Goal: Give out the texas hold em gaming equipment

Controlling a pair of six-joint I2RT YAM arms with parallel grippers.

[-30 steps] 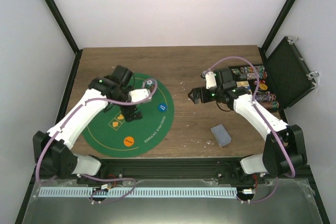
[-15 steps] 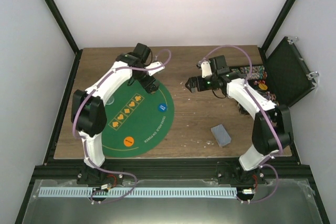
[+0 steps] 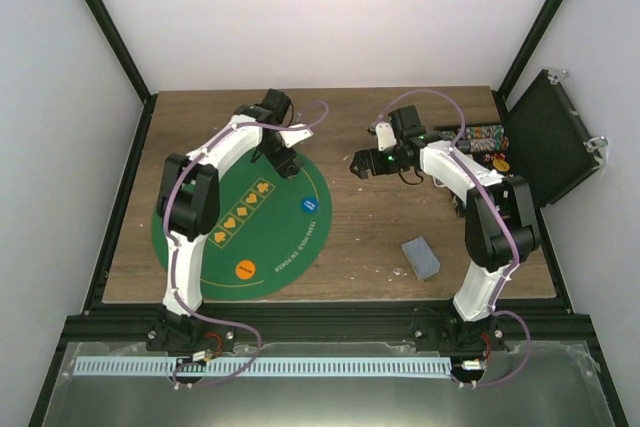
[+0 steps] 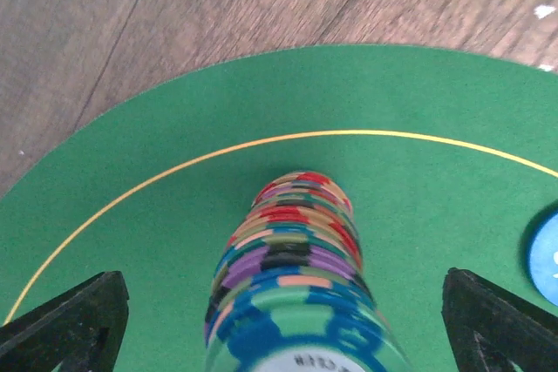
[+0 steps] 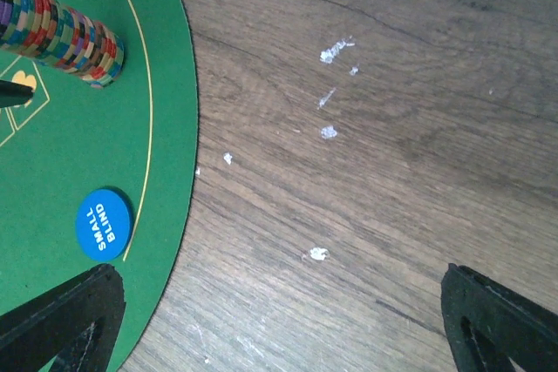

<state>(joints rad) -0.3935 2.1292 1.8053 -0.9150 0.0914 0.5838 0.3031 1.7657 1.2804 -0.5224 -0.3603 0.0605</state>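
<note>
My left gripper needs to close on the chip stack now, because its finger reaches down level with the side of the stack.
A tall stack of mixed-colour poker chips [image 4: 292, 276] stands on the green mat [image 4: 418, 180] near its far curved edge. My left gripper [image 4: 283, 333] is open around it, with both fingers well clear of the stack. In the right wrist view the same stack [image 5: 61, 32] shows at the top left. My right gripper [image 5: 279, 328] hangs open over bare wood just right of the mat. A blue "SMALL BLIND" chip [image 5: 103, 222] and an orange chip [image 3: 244, 269] lie on the mat. The grey-blue card deck [image 3: 421, 257] lies on the table at front right.
The black hard case [image 3: 555, 142] stands open at the right edge, with rows of chips [image 3: 480, 142] in it. Black frame posts rise at the back corners. White specks [image 5: 330, 131] dot the wooden tabletop [image 3: 380, 237].
My left arm swung from over the mat's middle to its far edge and straightened up there. My right gripper drifted a little left and farther back. Both grippers stayed open.
</note>
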